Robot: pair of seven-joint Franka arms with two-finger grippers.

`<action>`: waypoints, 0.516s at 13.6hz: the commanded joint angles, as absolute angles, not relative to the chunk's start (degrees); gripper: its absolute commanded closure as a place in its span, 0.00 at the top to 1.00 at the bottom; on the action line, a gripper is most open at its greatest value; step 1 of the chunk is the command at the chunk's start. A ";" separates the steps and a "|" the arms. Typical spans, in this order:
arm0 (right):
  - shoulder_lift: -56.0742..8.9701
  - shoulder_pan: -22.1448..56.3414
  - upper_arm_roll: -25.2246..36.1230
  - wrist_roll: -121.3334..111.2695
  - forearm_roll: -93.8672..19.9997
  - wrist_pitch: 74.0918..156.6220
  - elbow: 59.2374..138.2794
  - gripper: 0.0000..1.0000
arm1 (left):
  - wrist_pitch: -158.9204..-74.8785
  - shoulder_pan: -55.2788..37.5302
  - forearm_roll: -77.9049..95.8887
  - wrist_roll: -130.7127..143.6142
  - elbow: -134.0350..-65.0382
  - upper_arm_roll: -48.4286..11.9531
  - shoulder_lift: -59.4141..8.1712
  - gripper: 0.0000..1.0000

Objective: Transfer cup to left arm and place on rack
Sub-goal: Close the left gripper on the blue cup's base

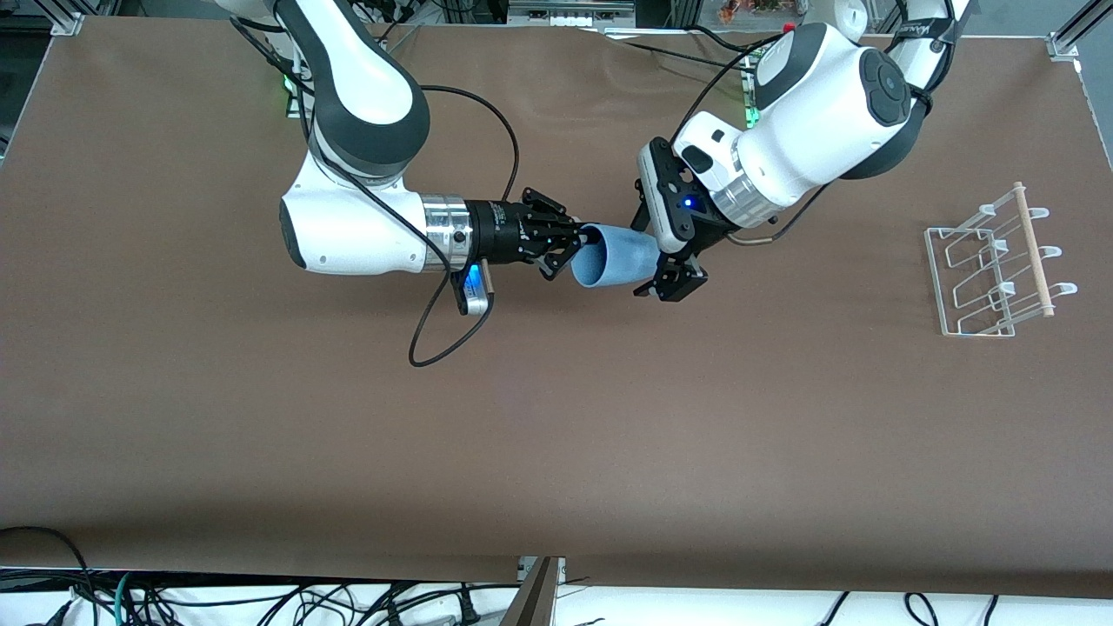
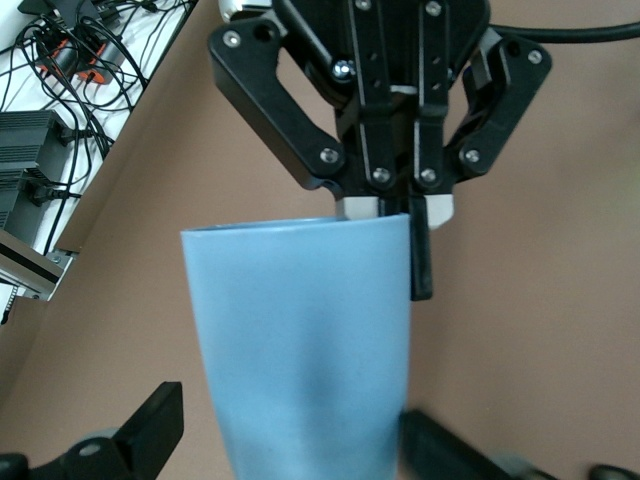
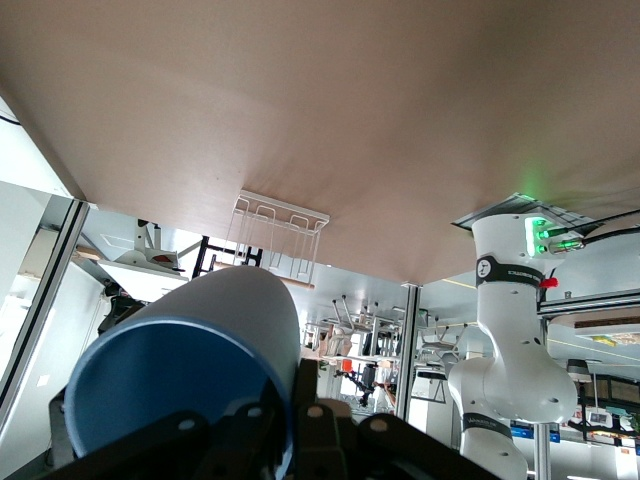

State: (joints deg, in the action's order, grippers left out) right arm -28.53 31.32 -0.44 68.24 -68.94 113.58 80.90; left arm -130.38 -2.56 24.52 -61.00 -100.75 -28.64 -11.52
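My left gripper grabs the light-blue cup by its base end next, to place the cup on the wire rack.
The light-blue cup hangs on its side over the middle of the table, mouth toward the right arm. My right gripper is shut on the cup's rim, with one finger inside and one outside. This grip shows in the left wrist view and the right wrist view. My left gripper is open around the cup's base end. In the left wrist view the cup lies between its fingers; one stands apart from the wall, the other at it. The cup's mouth shows at the lower left of the right wrist view.
The wire rack with its wooden dowel stands at the left arm's end of the table and also shows in the right wrist view. A black cable loop hangs from the right wrist. Brown table lies bare around them.
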 commanded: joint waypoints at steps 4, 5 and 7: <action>-28.83 31.64 -0.62 69.26 -69.96 113.64 79.37 0.00 | -132.53 -3.07 20.48 -54.85 -102.30 -28.65 -11.51 1.00; -28.83 31.55 -0.62 69.26 -69.96 113.64 79.37 0.00 | -132.63 -3.08 20.48 -54.84 -102.30 -28.65 -11.77 1.00; -28.83 31.55 -0.62 69.26 -69.96 113.64 79.37 0.00 | -132.71 -3.08 20.39 -54.84 -101.87 -28.65 -12.48 0.89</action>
State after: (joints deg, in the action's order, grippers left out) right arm -28.52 31.47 -0.53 68.27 -68.99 113.58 80.53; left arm -131.50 -2.62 21.96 -56.42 -102.02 -28.64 -11.94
